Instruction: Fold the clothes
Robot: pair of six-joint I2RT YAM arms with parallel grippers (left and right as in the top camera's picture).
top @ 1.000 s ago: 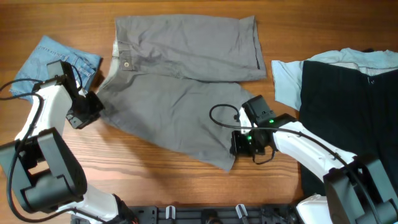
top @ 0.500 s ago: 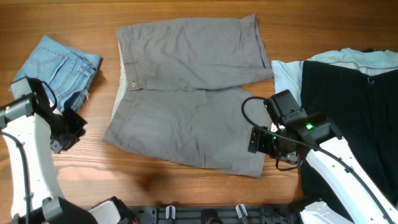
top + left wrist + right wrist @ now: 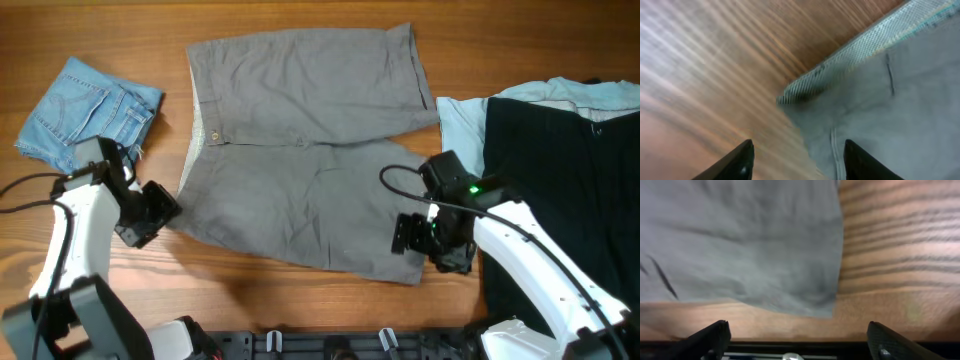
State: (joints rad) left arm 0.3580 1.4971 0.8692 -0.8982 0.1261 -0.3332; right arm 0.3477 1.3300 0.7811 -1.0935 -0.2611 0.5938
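Note:
Next, my right gripper grabs the grey shorts' near leg by its hem corner, to fold the near leg over the other.
The large grey shorts lie spread flat in the middle of the table, waistband to the left and legs to the right. My left gripper hovers open at the lower waistband corner. In the left wrist view that corner lies just ahead of the left gripper, with nothing between its fingers. My right gripper stands open at the lower leg's hem corner. The right wrist view shows the hem ahead of the wide-open right gripper, apart from it.
Small light-blue denim shorts lie bunched at the far left. A black garment covers a pale blue shirt at the right edge. A black rail runs along the table's front edge, close below the right gripper.
Both grippers let go of the grey shorts, which now lie flatter and squarer. Both arms swung away, then came back in to the lower corners of the shorts.

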